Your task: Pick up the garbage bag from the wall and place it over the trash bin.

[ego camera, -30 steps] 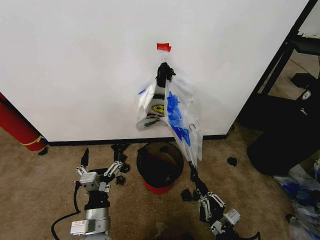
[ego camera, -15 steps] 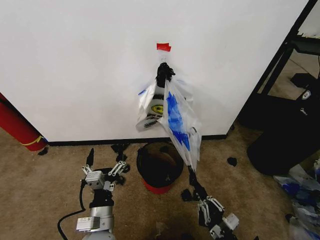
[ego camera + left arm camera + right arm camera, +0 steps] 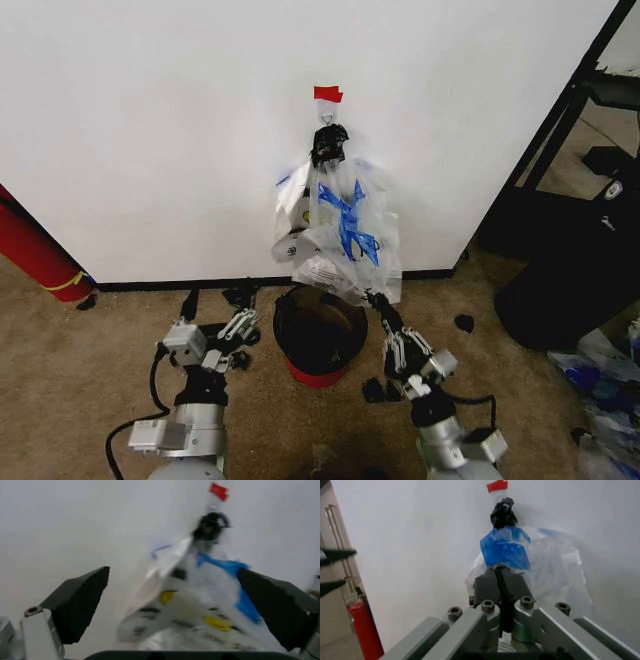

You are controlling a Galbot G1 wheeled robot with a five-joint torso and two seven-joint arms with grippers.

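Note:
I will pinch the garbage bag's blue handle strip with my left gripper, as it stands up in a crumpled fold while its clear plastic hangs slack.
Several garbage bags hang in a bunch on the white wall, from a hook under a bit of red tape. The front bag's blue stripe faces me and it is crumpled upward. My right gripper is shut on this bag's lower edge, just above the far right rim of the trash bin. In the right wrist view its shut fingers stand before the blue plastic. My left gripper is open, low at the bin's left. Its wrist view shows the bags beyond its spread fingers.
A red cylinder leans at the wall's left end. A black rack and a big black bag stand at the right, with loose plastic bags on the carpet. Small black scraps lie around the bin.
My right gripper has risen and moved toward the wall with the bag's lower edge, so the stretched bag now bunches up. My left gripper has crept slightly forward toward the bin.

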